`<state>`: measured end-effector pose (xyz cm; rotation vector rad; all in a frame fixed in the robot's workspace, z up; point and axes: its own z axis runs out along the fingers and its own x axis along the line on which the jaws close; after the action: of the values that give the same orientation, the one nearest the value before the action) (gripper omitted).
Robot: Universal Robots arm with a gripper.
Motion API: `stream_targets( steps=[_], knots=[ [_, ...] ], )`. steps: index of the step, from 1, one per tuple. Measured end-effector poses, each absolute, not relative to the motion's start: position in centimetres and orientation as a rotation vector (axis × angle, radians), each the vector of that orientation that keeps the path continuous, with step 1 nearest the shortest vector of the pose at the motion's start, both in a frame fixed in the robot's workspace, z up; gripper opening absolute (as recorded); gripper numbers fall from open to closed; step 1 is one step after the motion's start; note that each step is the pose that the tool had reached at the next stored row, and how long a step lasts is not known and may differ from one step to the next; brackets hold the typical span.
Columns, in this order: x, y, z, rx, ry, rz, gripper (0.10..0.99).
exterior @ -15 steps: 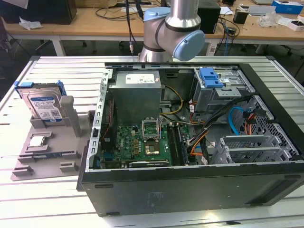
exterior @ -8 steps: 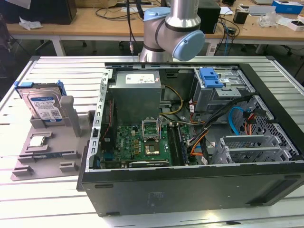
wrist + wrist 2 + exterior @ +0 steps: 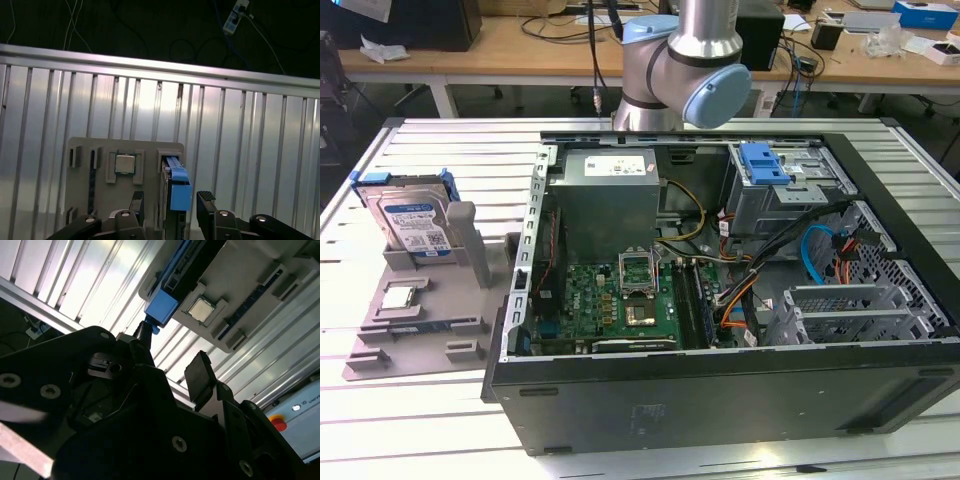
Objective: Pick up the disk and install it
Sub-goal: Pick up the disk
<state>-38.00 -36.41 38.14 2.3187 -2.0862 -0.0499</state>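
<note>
The grey holder's slots go around the disk's lower corners. My gripper needs to grab the disk next by its upper edge with the blue bracket (image 3: 410,181) to install it.
The disk (image 3: 415,225) stands upright in a grey holder (image 3: 430,300) on the slatted table, at the exterior view's left. It is silver with a white-and-blue label and a blue bracket. In the first wrist view I see the disk (image 3: 179,189) edge-on, its blue bracket lined up between the two fingertips of my gripper (image 3: 171,202), which is open and apart from it. The second wrist view has the same blue bracket (image 3: 162,307) beyond the open gripper (image 3: 172,362). Nothing is held.
An open computer case (image 3: 720,400) lies at the exterior view's right, with a motherboard (image 3: 620,300) and a drive bay holding a blue caddy (image 3: 765,165). A small silver chip (image 3: 125,163) sits in the holder beside the disk. A red stop button (image 3: 279,423) is nearby.
</note>
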Motion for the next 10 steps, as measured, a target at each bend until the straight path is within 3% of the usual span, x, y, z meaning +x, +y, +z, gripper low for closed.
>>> stream_targets(
  steps=[10],
  knots=[
    [-37.81,-36.21,37.67,2.319,-2.086,-0.05,0.541]
  ],
)
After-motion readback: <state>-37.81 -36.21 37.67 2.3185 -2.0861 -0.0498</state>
